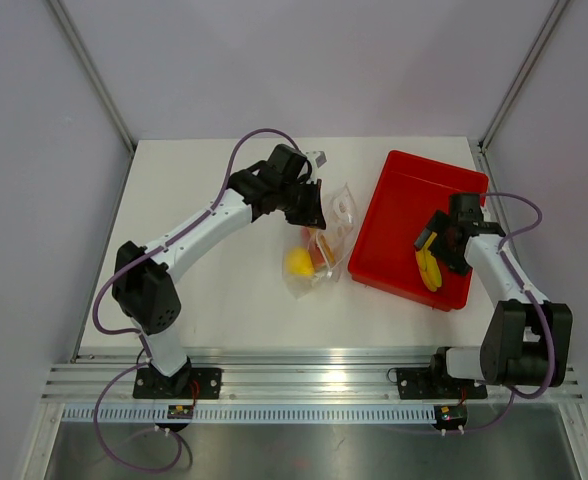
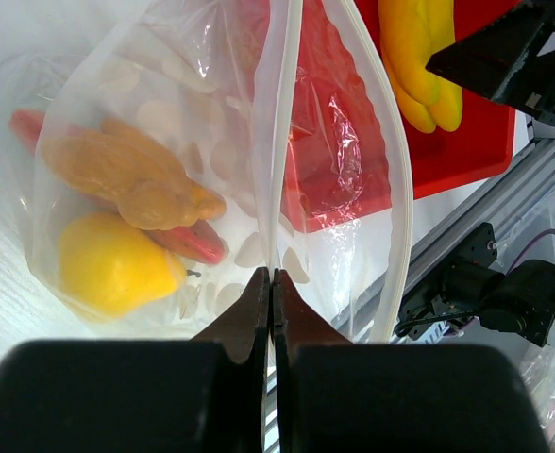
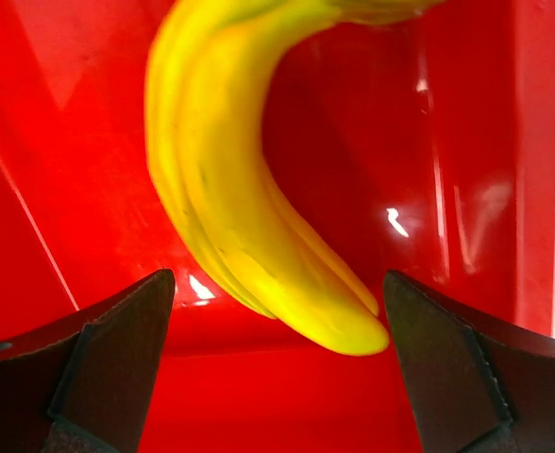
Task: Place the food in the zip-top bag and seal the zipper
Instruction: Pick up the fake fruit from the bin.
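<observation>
The right gripper grabs the banana across its curved body [image 1: 427,264] [image 3: 240,209] next, so the banana's tip stays free to enter the zip-top bag's opening.
The zip-top bag [image 1: 326,240] lies left of the red tray, its mouth held open. In the left wrist view the bag [image 2: 211,142] holds a yellow lump [image 2: 112,264], an orange knobbly piece [image 2: 131,175] and a pink-red piece [image 2: 191,243]. My left gripper [image 2: 273,276] is shut on one lip of the bag's mouth, along the zipper strip [image 2: 283,132]; it also shows in the top view [image 1: 312,212]. The banana [image 3: 230,189] lies in the tray. My right gripper [image 3: 277,293] is open just above the banana's end, apart from it; the top view shows it too [image 1: 438,240].
The red tray [image 1: 404,185] stands at the right of the white table, touching the bag's right side. Both arm bases and an aluminium rail [image 1: 304,385] run along the near edge. Grey walls close in the back and sides.
</observation>
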Motion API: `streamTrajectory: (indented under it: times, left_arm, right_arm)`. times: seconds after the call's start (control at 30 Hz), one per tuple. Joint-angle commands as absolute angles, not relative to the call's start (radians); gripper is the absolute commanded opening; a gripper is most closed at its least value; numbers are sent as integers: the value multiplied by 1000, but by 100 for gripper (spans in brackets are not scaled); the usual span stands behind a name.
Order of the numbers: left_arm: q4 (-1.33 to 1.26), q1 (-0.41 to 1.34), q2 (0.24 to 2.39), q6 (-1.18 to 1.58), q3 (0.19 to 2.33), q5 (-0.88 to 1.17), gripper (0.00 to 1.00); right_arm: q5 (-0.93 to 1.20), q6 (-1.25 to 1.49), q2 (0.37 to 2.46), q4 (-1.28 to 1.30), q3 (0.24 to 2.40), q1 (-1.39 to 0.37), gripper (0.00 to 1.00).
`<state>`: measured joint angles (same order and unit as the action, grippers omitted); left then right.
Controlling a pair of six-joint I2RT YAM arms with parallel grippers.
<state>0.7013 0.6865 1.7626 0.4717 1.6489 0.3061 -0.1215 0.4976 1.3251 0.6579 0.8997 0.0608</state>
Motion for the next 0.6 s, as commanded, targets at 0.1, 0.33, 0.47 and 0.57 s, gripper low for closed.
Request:
streamTrajectory:
  times: [0.1,0.33,0.47,0.57]
  left_arm:
    - [683,693,1759,477,1681,318,0]
    - [690,706,1767,482,1695,314,0]
    - [698,709,1764,479,1698,310,0]
    - [703,709,1766,471,1701,307,0]
  right_arm:
    - [-73,468,1380,542,965,58,96]
    - [-127,471,1541,549,1095,61,89]
    - [-146,468,1621,560,1146,60,73]
    - [-129,462,1638,563,1164,60,54]
